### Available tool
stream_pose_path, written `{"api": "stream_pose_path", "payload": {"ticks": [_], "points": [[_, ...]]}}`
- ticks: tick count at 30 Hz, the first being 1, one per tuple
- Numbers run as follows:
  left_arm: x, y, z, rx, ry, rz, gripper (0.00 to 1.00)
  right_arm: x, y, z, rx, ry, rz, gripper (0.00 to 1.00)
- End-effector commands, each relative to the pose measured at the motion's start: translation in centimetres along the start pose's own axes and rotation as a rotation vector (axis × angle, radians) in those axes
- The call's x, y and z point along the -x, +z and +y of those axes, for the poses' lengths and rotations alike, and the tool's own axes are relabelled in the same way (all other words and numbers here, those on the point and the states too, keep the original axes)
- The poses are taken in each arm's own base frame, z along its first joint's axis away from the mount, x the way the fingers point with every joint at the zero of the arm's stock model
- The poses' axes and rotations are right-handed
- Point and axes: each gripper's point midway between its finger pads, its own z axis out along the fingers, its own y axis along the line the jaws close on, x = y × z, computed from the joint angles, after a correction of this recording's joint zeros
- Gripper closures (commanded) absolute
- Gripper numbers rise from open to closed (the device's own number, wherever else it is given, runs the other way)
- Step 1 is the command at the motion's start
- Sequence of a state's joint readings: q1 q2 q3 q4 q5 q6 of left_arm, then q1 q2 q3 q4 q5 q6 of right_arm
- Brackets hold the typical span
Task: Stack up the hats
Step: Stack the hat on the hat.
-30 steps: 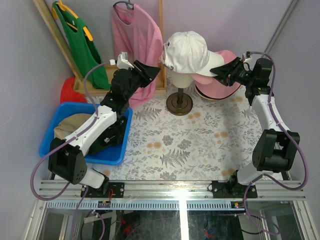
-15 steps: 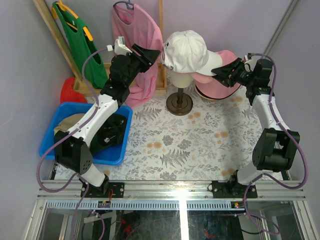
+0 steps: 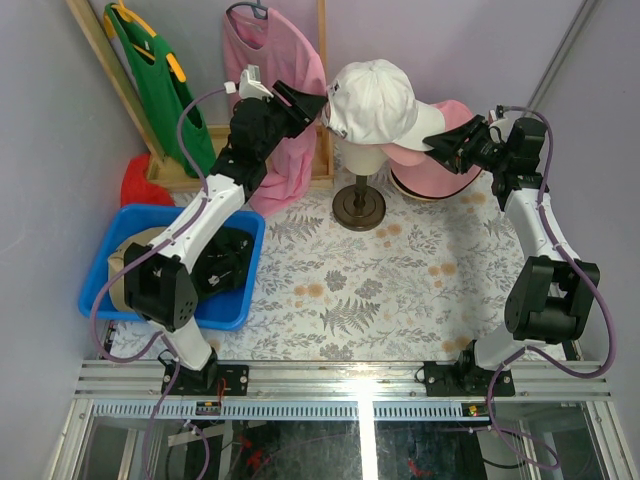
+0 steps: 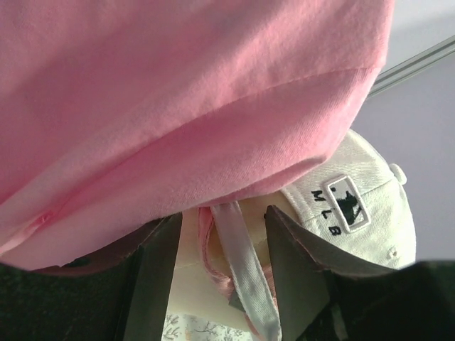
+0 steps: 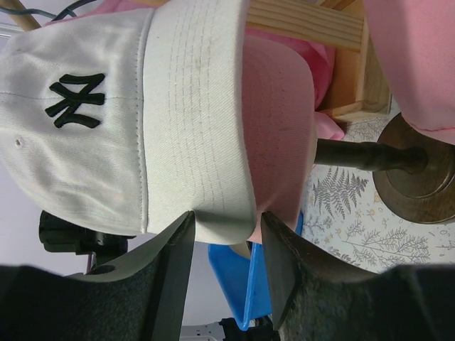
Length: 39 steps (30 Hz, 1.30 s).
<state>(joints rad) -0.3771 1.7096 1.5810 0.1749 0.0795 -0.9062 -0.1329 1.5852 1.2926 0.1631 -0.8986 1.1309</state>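
Observation:
Next, my left gripper grabs the cream-white cap by its white back strap point(image 3: 326, 114) point(image 4: 237, 249), opposite that cap's visor, to settle it stacked over the pink cap.
A cream-white cap with dark lettering point(image 3: 375, 100) sits on the mannequin head point(image 3: 362, 155), over a pink cap whose brim point(image 3: 405, 158) shows beneath. A pink bucket hat point(image 3: 445, 175) lies behind them on the table. My left gripper point(image 3: 308, 103) is open at the back of the caps. In the left wrist view point(image 4: 224, 273) the cap's white strap point(image 4: 242, 270) hangs between its fingers. My right gripper point(image 3: 447, 148) is open at the brim tips. In the right wrist view point(image 5: 224, 273) the cream brim point(image 5: 199, 128) and the pink brim point(image 5: 281, 128) reach between its fingers.
A blue bin point(image 3: 100, 285) at the left holds a tan fabric item point(image 3: 135, 250) and a dark one point(image 3: 225, 265). A pink shirt point(image 3: 270, 60) and a green garment point(image 3: 160, 80) hang on a wooden rack at the back. The mannequin's round base point(image 3: 358, 208) stands on the floral cloth.
My left arm has swung up and to the right, from beside the pink shirt to the back of the caps. My right gripper has stayed at the brims.

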Motion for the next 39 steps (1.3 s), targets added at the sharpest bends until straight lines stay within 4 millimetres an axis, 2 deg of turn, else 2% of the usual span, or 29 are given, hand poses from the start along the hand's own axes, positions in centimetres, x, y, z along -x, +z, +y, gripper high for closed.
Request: {"api": "stream_pose_path", "payload": {"ticks": [1,6,16,20,27,33,39], "points": [[0.1,0.5,-0.3,-0.019,0.034,0.025,0.51,1.0,0.0,1.4,0.031,-0.027,-0.026,0.51],[-0.3,0.9,0.3,0.004,0.050,0.058,0.55,1.1,0.1,1.6,0.032,-0.029,-0.032,0.51],[-0.9,1.0,2.7,0.079,0.036,0.076,0.57,1.4,0.2,2.0,0.037,-0.035,-0.037,0.51],[-1.3,1.4,2.6,0.060,0.027,0.089,0.58,1.2,0.5,2.0,0.038,-0.033,-0.031,0.51],[-1.6,2.0,1.3,-0.019,0.036,0.123,0.60,1.4,0.8,2.5,0.058,-0.038,-0.041,0.51],[-2.5,2.4,1.2,-0.049,0.037,0.168,0.67,2.0,1.0,3.1,0.084,-0.037,-0.056,0.51],[-3.4,2.4,1.5,-0.062,0.031,0.202,0.80,1.9,1.2,3.3,0.094,-0.039,-0.047,0.64]]}}
